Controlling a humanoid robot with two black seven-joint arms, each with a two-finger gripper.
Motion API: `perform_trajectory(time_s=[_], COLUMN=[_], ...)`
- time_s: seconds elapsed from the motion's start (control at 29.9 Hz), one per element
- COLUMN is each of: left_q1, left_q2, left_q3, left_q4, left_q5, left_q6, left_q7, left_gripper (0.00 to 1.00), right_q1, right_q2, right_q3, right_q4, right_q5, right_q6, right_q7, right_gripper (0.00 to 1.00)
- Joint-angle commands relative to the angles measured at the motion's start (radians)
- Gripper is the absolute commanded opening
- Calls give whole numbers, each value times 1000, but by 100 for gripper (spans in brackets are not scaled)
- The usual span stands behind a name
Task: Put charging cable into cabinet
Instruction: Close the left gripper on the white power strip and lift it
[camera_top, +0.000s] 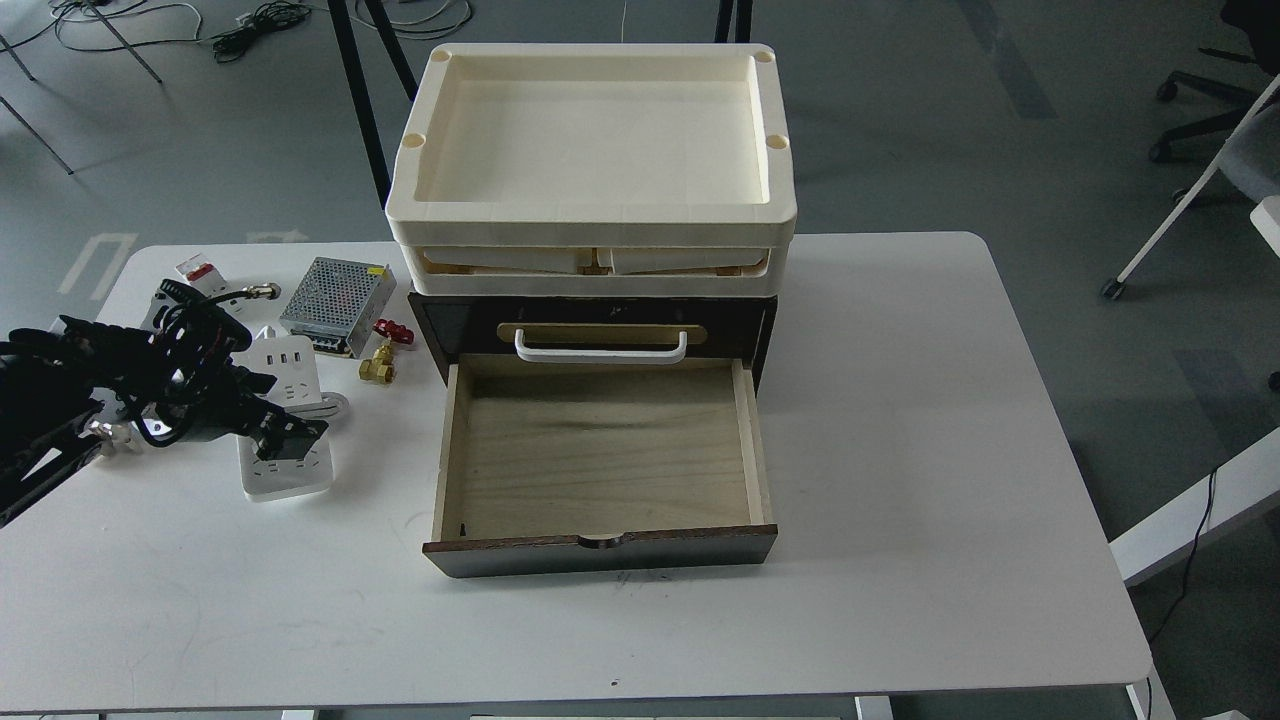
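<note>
My left gripper grabs the power strip by its cord-wrapped middle next, since the long power strip (286, 475) reaches out to both sides of its coiled cord.
The charging cable (287, 474) is a white power strip with its cord coiled round the middle, lying flat on the table left of the cabinet. My left gripper (290, 434) comes in from the left and sits low over the strip's middle, jaws spread across the cord. Its fingers are dark, so contact is unclear. The cabinet (436, 322) is a dark brown unit with a white bar handle (600, 349). Its pale plywood drawer (600, 450) is pulled out and holds nothing. My right gripper is out of view.
Cream plastic trays (590, 225) are stacked on top of the cabinet. A silver perforated power-supply box (325, 292), a brass valve with a red handle (379, 366) and a small white block with a red tab (203, 272) lie behind the strip. The white table (900, 450) stretches to the right.
</note>
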Motion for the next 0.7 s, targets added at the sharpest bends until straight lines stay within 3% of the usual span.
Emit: perform_trajectory(time_s=[0.0,0.67], left_q1=[1,3], left_q2=[0,2], left_q3=[1,56], left_q4=[0,0], left_q5=[0,-3], left_q6=[0,63], left_q7=[0,0], left_gripper=[72,53], right_q1=[-12,-22], right_q2=[2,2], right_q3=[0,0], right_q4=[0,-2], right_q5=[0,0], right_q6=[0,0], right_q7=[0,0], right_gripper=[100,100])
